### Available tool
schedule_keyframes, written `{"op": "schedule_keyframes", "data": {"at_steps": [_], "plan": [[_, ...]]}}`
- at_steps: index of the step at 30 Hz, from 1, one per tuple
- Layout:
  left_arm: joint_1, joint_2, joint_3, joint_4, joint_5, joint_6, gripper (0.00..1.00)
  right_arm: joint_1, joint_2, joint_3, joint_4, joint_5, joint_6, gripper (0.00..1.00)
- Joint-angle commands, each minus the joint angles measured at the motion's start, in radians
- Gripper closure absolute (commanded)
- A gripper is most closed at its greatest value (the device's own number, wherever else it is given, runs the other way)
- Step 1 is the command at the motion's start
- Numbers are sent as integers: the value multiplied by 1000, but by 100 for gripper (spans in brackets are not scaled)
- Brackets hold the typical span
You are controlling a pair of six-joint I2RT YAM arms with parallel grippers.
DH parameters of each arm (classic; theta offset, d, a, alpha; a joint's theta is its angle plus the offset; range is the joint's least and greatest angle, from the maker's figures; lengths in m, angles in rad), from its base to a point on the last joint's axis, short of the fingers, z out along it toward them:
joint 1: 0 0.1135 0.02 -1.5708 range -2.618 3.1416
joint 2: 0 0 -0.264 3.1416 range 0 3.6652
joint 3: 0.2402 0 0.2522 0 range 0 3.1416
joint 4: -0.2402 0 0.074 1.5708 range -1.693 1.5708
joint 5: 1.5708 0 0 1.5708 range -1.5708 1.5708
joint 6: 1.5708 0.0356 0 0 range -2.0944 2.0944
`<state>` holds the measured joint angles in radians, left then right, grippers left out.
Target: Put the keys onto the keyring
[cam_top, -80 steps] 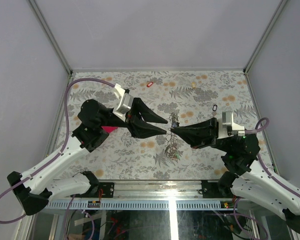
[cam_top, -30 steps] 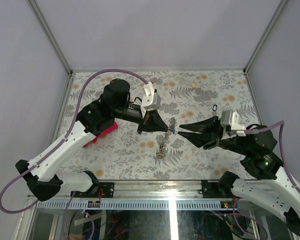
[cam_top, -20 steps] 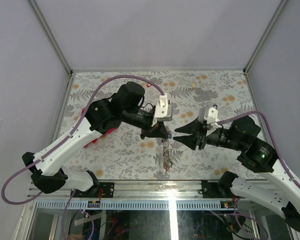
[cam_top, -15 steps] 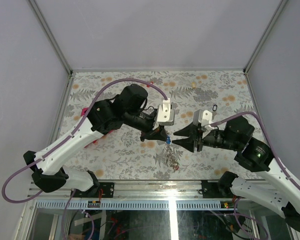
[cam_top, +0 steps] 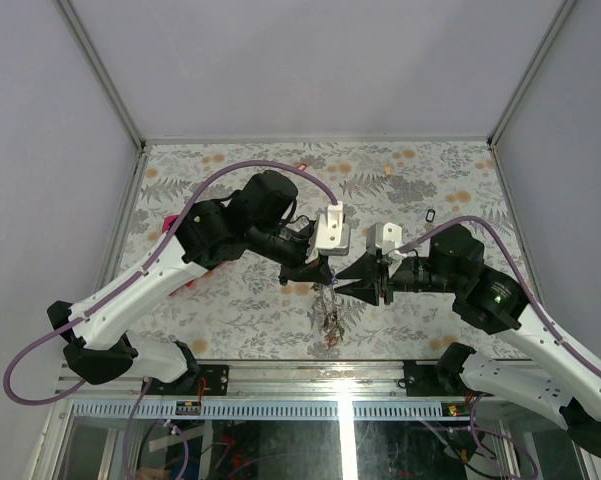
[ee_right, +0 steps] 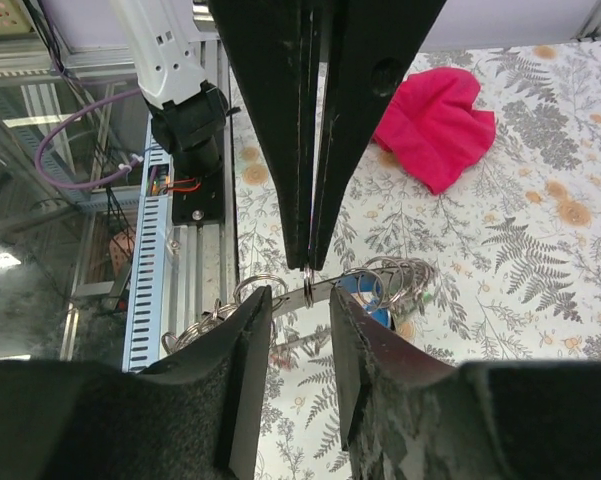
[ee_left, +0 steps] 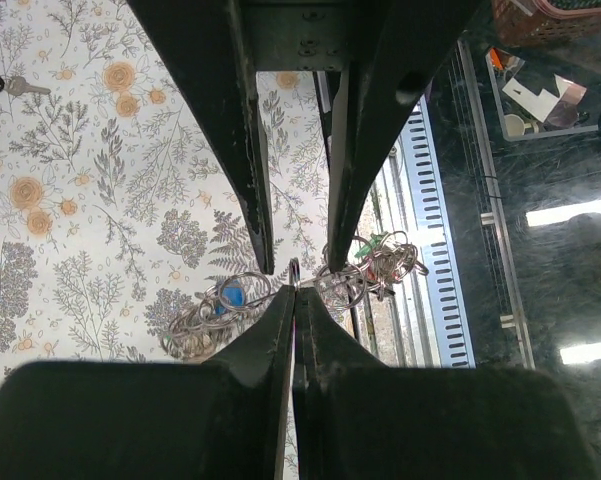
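Both fingers are on either side of the split ring's lower part point(cam_top: 333, 279) point(ee_right: 308, 291) level with the keyring's grey piece, so it is time for my right gripper to close on the split ring.
The keyring point(cam_top: 329, 312) hangs above the table as a bunch of thin rings and keys. My left gripper point(cam_top: 322, 272) is shut on a small split ring point(ee_right: 308, 286) threaded on the keyring's grey band point(ee_right: 332, 288). In the left wrist view the left gripper point(ee_left: 295, 291) pinches that ring point(ee_left: 296, 270), with the rest of the bunch point(ee_left: 380, 262) below. My right gripper point(cam_top: 342, 281) is open; in its own view the right gripper point(ee_right: 300, 296) straddles the small split ring just below the left gripper's tip without touching it. A blue tag point(ee_right: 361, 290) shows among the rings.
Loose keys lie at the back of the table: one with a red tag point(cam_top: 300, 168), one cream point(cam_top: 388, 171), one black point(cam_top: 429, 215), the black one also in the left wrist view point(ee_left: 0, 85). The magenta cloth point(ee_right: 435, 125) lies at the left, mostly hidden under the left arm point(cam_top: 168, 218).
Both arms have come down, and the left gripper now holds the keyring. In the last half second my right gripper has moved left, closing in on the left gripper's tip; it is now closing.
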<state>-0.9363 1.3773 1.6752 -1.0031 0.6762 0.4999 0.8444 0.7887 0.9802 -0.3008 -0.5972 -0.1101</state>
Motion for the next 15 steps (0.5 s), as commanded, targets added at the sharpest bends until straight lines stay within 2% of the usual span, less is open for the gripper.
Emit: {"op": "schedule_keyframes", "data": {"at_steps": [1,10,15], "plan": [[-10,-3,41,23,9,19,100,6,9,-3,77,-39,-16,65],[-16,-4,42,12,26,30,100,6,16,-13,94,-39,-16,74],[-17,-7,41,12,21,32,100,5,28,-10,86,-53,-14,93]]}}
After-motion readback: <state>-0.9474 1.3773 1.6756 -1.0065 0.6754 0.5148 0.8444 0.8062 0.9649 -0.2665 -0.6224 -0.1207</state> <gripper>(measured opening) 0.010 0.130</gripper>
